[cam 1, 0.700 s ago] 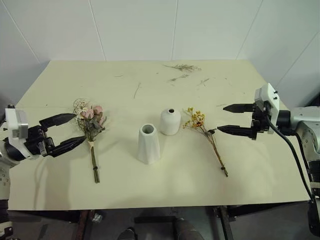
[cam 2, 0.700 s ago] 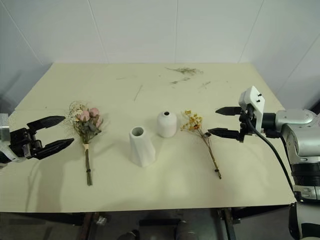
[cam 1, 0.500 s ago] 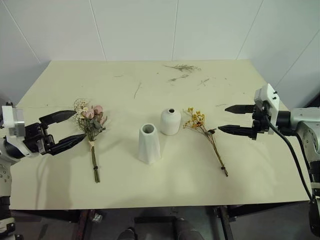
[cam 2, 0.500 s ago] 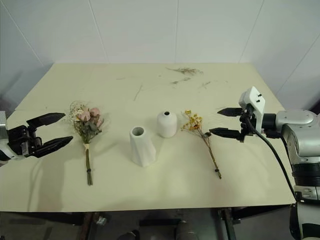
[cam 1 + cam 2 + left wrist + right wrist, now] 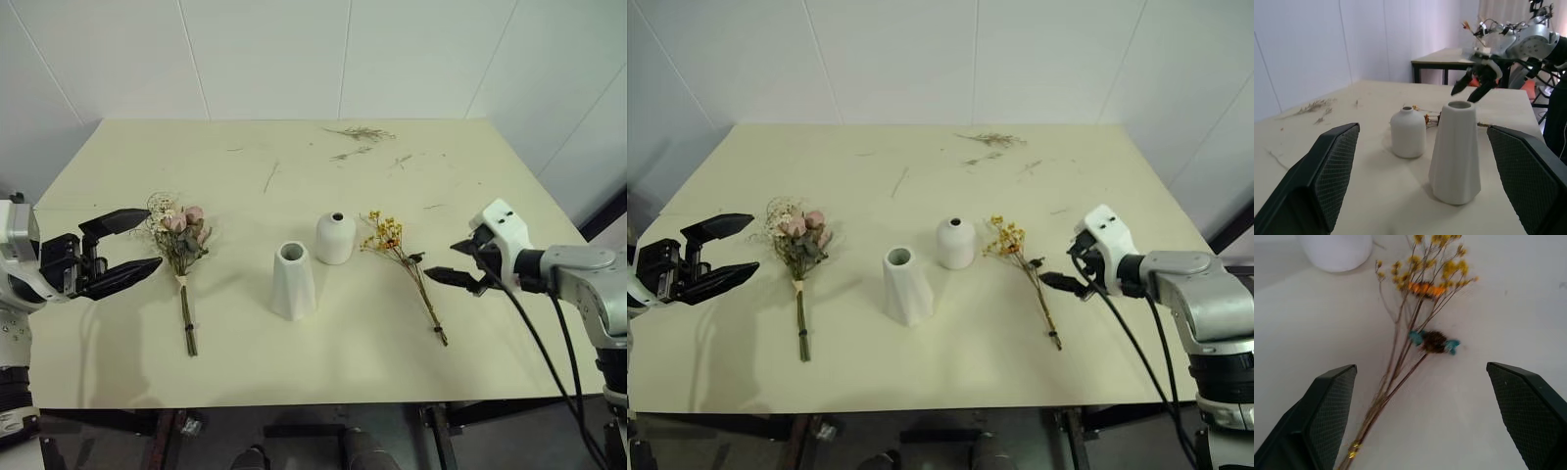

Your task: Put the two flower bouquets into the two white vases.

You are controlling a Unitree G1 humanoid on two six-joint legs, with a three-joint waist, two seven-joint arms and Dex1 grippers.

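My right gripper must come down before closing on the yellow spray (image 5: 394,240); its open fingers are above the spray's brown stems on the tabletop.
The pink rose bouquet (image 5: 179,235) lies on the left of the cream table (image 5: 294,372), stems toward me. My left gripper (image 5: 150,238) hovers open just left of its blooms, not touching them. In the middle stand the taller faceted vase (image 5: 293,282) and, behind it to the right, the shorter rounded vase (image 5: 335,238); both are upright and empty, as the left wrist view shows for the faceted vase (image 5: 1455,154). The thin yellow spray (image 5: 394,240) lies right of them. My right gripper (image 5: 443,260) is open, tilted down beside its brown stems (image 5: 1400,367).
Loose dried twigs (image 5: 358,132) lie scattered along the table's far side, with one more (image 5: 268,176) nearer the middle. A white wall backs the table. The table's front and right edges are close to my arms.
My right gripper has dipped and tilted nose-down toward the yellow spray's stems. My left gripper has eased slightly back from the rose bouquet. Both stay open.
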